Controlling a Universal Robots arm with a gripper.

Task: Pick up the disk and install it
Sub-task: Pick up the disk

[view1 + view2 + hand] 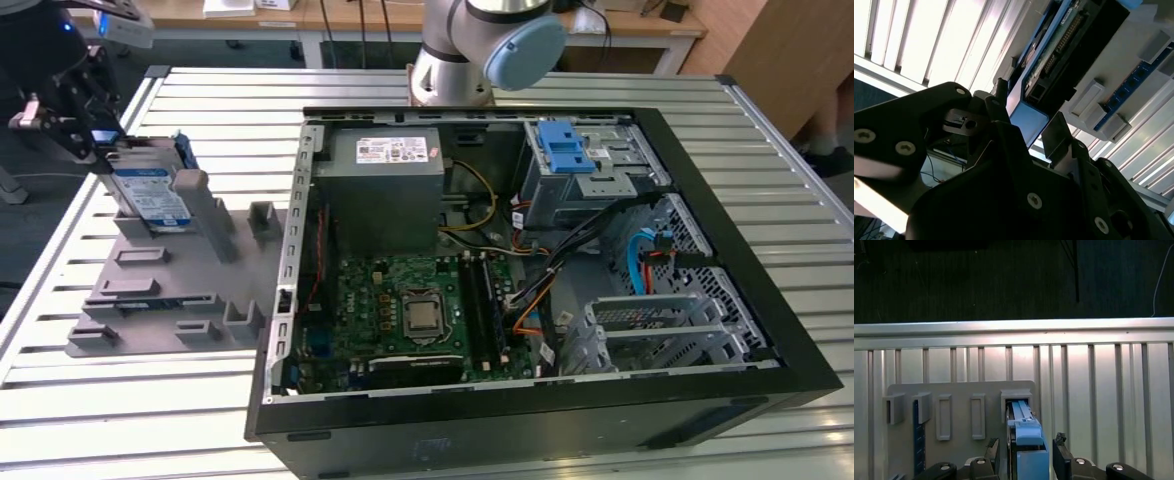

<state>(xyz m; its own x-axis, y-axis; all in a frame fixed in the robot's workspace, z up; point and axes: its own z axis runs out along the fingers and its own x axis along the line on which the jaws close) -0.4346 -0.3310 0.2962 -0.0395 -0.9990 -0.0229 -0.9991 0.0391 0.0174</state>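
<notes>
The disk's lower end is deep in the grey holder's slot [1017,395], so my gripper will next grab the disk by its exposed blue bar end [1030,440].
The disk [144,195] stands on edge in a slot of the grey holder plate [174,290] at the exterior view's left, its blue-and-white label showing. My gripper [100,148] hangs at the disk's far upper end. In the first wrist view the two fingers straddle the disk's blue rail end [1026,442], with a narrow gap on each side; the gripper [1026,449] is open. The second wrist view shows the same blue end [1029,120] and the disk's connector edge [1064,40] between the dark fingers [1056,137].
The open computer case [747,250] fills the table's middle and right, with a drive cage and blue latch [567,150] at its far side. The arm's base [467,50] stands behind it. The slatted table edge [1014,330] lies just beyond the holder.
</notes>
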